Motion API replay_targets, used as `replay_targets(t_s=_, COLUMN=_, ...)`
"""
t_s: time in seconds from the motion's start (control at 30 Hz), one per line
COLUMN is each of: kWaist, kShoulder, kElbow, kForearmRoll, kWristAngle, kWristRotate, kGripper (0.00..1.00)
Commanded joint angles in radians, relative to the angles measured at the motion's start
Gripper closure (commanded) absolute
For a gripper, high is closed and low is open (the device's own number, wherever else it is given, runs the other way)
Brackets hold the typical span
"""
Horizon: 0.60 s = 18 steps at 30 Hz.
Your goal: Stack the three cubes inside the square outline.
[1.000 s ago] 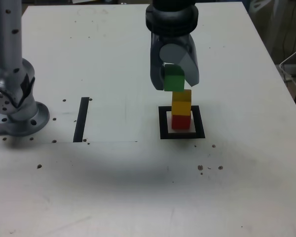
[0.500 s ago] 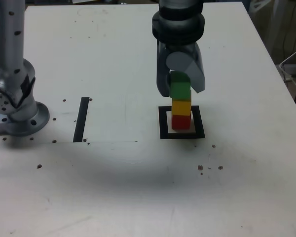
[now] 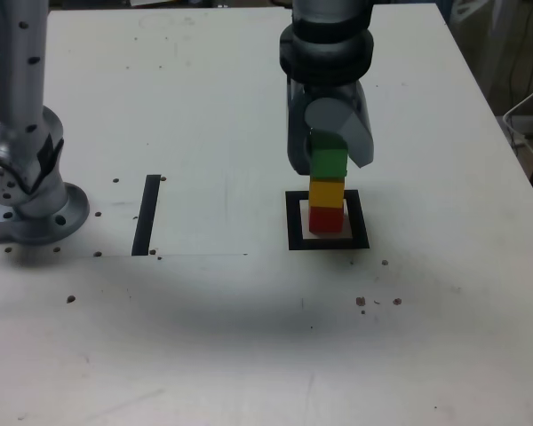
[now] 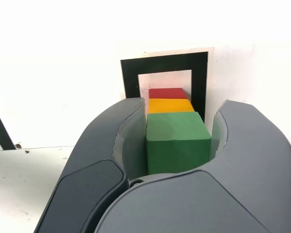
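My gripper is ready to open, because the green cube's lower edge (image 3: 329, 177) sits on the yellow cube (image 3: 327, 193) in the exterior view. The green cube would stay standing.
In the exterior view the red cube (image 3: 327, 219) stands inside the square outline (image 3: 295, 224), and the yellow cube (image 3: 327, 193) rests on top of it. The green cube (image 3: 329, 164) sits on the yellow one, lined up with the stack. My gripper (image 3: 329, 167) comes down from above and is shut on the green cube, one finger on each side. The wrist view shows the green cube (image 4: 177, 141) between the two grey fingers (image 4: 121, 145), with the yellow cube (image 4: 169, 105), the red cube (image 4: 166, 92) and the square outline (image 4: 162, 62) beyond it.
A straight black bar (image 3: 147, 214) lies on the white table at the exterior view's left of the outline. The arm's grey base (image 3: 31, 200) stands at the far left. Small dark specks (image 3: 377, 302) dot the table. A white cable (image 3: 526, 111) hangs past the right edge.
My gripper carried the green cube slightly right and down, from hanging offset above the yellow cube to sitting squarely on it. The red and yellow cubes have not moved.
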<state>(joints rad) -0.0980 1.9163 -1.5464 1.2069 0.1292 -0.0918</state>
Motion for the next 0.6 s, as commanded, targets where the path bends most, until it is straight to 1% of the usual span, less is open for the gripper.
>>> replay_targets(t_s=0.0, kWaist=-0.002, kShoulder=-0.006, kElbow=-0.001, kForearmRoll=0.006, kWristAngle=0.0, kWristRotate=-0.002, kGripper=0.48)
replay_targets(t_s=0.17, kWaist=-0.002, kShoulder=-0.01, kElbow=0.001, kForearmRoll=0.014, kWristAngle=0.0, kWristRotate=-0.002, kGripper=0.48)
replay_targets(t_s=0.37, kWaist=-0.002, kShoulder=-0.02, kElbow=0.007, kForearmRoll=0.018, kWristAngle=-0.001, kWristRotate=0.002, kGripper=0.4)
replay_targets(t_s=0.57, kWaist=-0.002, kShoulder=-0.035, kElbow=0.01, kForearmRoll=0.023, kWristAngle=-0.001, kWristRotate=0.003, kGripper=0.37)
